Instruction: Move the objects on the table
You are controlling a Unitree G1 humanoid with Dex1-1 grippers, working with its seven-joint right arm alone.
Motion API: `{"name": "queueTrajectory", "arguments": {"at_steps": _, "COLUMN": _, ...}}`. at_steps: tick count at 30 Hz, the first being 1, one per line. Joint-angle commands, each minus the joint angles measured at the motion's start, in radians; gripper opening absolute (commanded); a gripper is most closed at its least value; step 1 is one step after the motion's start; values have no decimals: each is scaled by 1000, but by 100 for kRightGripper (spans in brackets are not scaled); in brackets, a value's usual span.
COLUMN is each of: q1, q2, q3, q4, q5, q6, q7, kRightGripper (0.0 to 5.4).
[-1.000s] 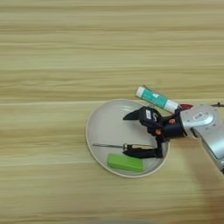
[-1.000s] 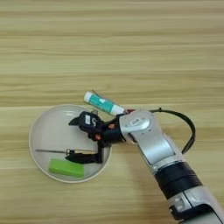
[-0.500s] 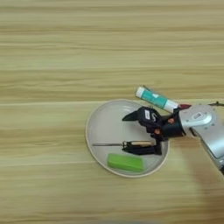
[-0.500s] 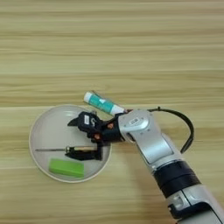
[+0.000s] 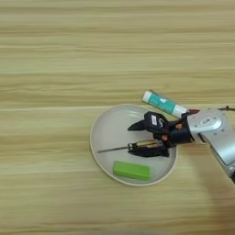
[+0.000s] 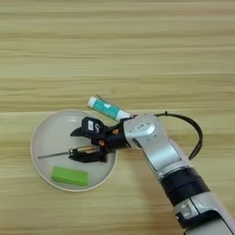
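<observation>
The screwdriver has a thin metal stem that lies bare out to the pointed tip. My right gripper should next grab the screwdriver by its yellow-and-black handle [image 5: 145,144] to move it.
A cream round plate [image 5: 95,133] lies on the table [image 5: 55,59]. In it lies the screwdriver [image 5: 140,146], with its thin shaft [image 6: 53,154] pointing left. A bright green block [image 5: 132,170] rests near the plate's front rim. My right gripper [image 5: 137,139] reaches in from the right over the plate and stands open. Its lower finger [image 6: 89,157] lies along the near side of the screwdriver's yellow-and-black handle. The upper finger [image 6: 85,130] is raised clear of the handle, with bare plate showing between them.
A white and teal tube [image 5: 164,104] lies slanted on the table just behind the plate's right rim, close to my wrist. My silver forearm [image 6: 158,151] and a black cable [image 6: 195,133] run off toward the bottom right.
The two fingers have drawn closer together around the screwdriver's handle, and the lower one has come up against it. The screwdriver has turned a little; block and tube have not moved.
</observation>
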Motion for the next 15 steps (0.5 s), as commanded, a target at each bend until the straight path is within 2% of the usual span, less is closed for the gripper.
{"name": "queueTrajectory", "arguments": {"at_steps": 1, "q1": -44, "q2": -27, "q3": -8, "q4": -1, "q5": -33, "q6": -6, "q7": -41, "kRightGripper": 280}}
{"name": "queueTrajectory", "arguments": {"at_steps": 15, "q1": -50, "q2": -21, "q3": -8, "q4": 12, "q5": -34, "q6": -13, "q7": -47, "kRightGripper": 146}}
